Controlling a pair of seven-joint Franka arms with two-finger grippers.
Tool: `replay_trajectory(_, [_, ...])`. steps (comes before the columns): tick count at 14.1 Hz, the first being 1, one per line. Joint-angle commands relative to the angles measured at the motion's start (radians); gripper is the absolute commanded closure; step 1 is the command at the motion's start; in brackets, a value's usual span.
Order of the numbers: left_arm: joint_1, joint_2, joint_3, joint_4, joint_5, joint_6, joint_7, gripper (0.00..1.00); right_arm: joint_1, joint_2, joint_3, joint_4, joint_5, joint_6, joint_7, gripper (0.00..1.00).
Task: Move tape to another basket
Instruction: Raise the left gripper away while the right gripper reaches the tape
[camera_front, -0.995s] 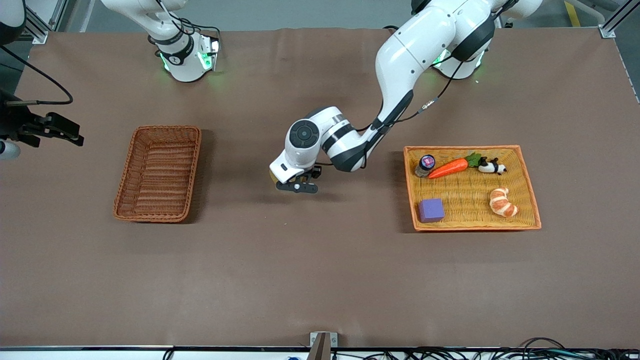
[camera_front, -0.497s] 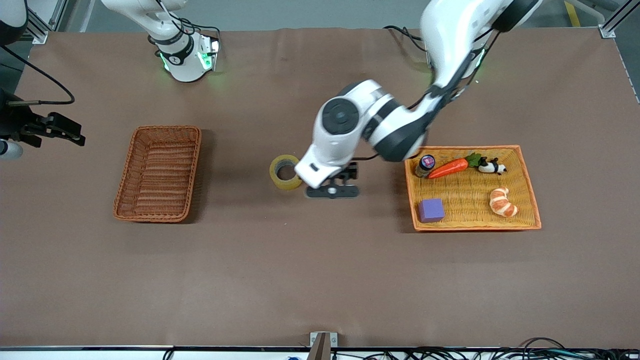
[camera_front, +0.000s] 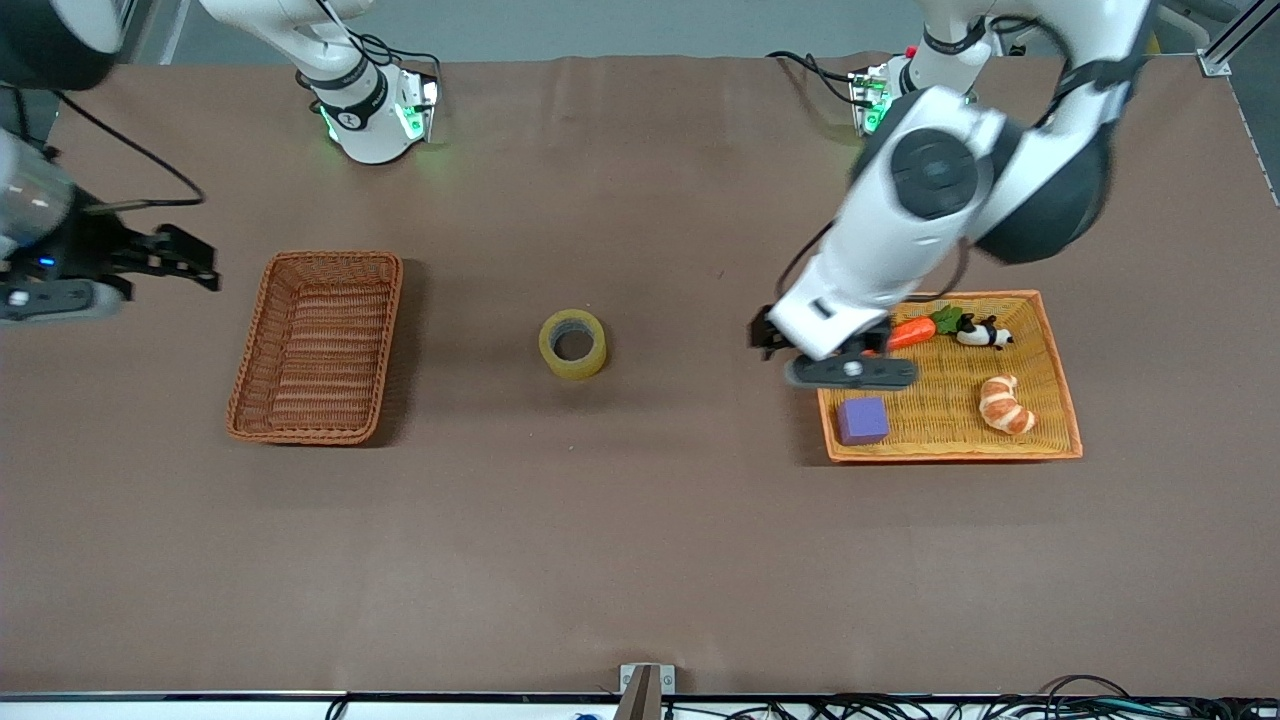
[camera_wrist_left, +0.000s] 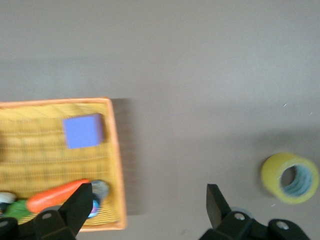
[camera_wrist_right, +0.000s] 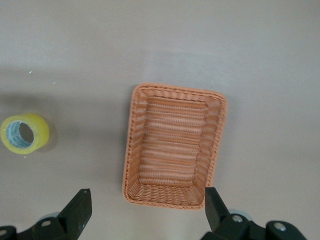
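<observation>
The right gripper grabs the tape (camera_front: 572, 344) by the side of its ring next, to move it to another basket.
The tape (camera_front: 572, 344), a yellowish ring with a grey core, lies flat on the table between the two baskets. It also shows in the left wrist view (camera_wrist_left: 290, 177) and the right wrist view (camera_wrist_right: 25, 132). The reddish-brown basket (camera_front: 315, 350) is empty, toward the right arm's end; it also shows in the right wrist view (camera_wrist_right: 175, 152). My left gripper (camera_front: 848, 372) is open and empty over the orange-yellow basket's edge nearest the tape. My right gripper (camera_front: 192, 262) is open and empty in the air beside the reddish-brown basket.
The wider orange-yellow basket (camera_front: 930, 400) toward the left arm's end holds a purple cube (camera_front: 862, 420), a carrot (camera_front: 905, 333), a croissant (camera_front: 1005, 404) and a small panda toy (camera_front: 985, 333). The left wrist view shows this basket (camera_wrist_left: 45, 155) and the cube (camera_wrist_left: 83, 131).
My left gripper has left the tape on the table, risen and swung away to the orange-yellow basket's edge. My right gripper has shifted a little toward the reddish-brown basket.
</observation>
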Motion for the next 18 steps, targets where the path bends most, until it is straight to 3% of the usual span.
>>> replay_trajectory(1, [0.022, -0.193, 0.084, -0.167, -0.035, 0.015, 0.156, 0.0, 0.071, 0.037, -0.003, -0.077, 0.014, 0.079, 0.011, 0.0])
replay_trajectory(4, [0.018, -0.254, 0.22, -0.184, -0.088, -0.009, 0.179, 0.0, 0.128, 0.089, 0.04, -0.13, 0.015, 0.176, 0.128, 0.0])
replay_trajectory(6, [0.012, -0.294, 0.324, -0.179, -0.188, -0.059, 0.223, 0.0, 0.131, 0.123, 0.11, -0.187, 0.015, 0.228, 0.243, 0.0])
replay_trajectory(8, [0.012, -0.323, 0.395, -0.178, -0.19, -0.088, 0.327, 0.0, 0.154, 0.148, 0.167, -0.285, 0.014, 0.378, 0.337, 0.0])
replay_trajectory(11, [0.031, -0.333, 0.457, -0.118, -0.182, -0.19, 0.464, 0.0, 0.233, 0.243, 0.18, -0.315, 0.012, 0.5, 0.465, 0.0])
replay_trajectory(14, [0.041, -0.343, 0.445, -0.092, -0.121, -0.249, 0.463, 0.0, 0.295, 0.336, 0.203, -0.315, 0.015, 0.616, 0.593, 0.0])
replay_trajectory(16, [0.057, -0.35, 0.399, -0.094, -0.089, -0.266, 0.419, 0.0, 0.307, 0.388, 0.247, -0.318, 0.014, 0.679, 0.673, 0.0])
replay_trajectory(18, [0.1, -0.357, 0.33, -0.101, -0.061, -0.264, 0.383, 0.0, 0.318, 0.399, 0.252, -0.357, 0.014, 0.737, 0.673, 0.0])
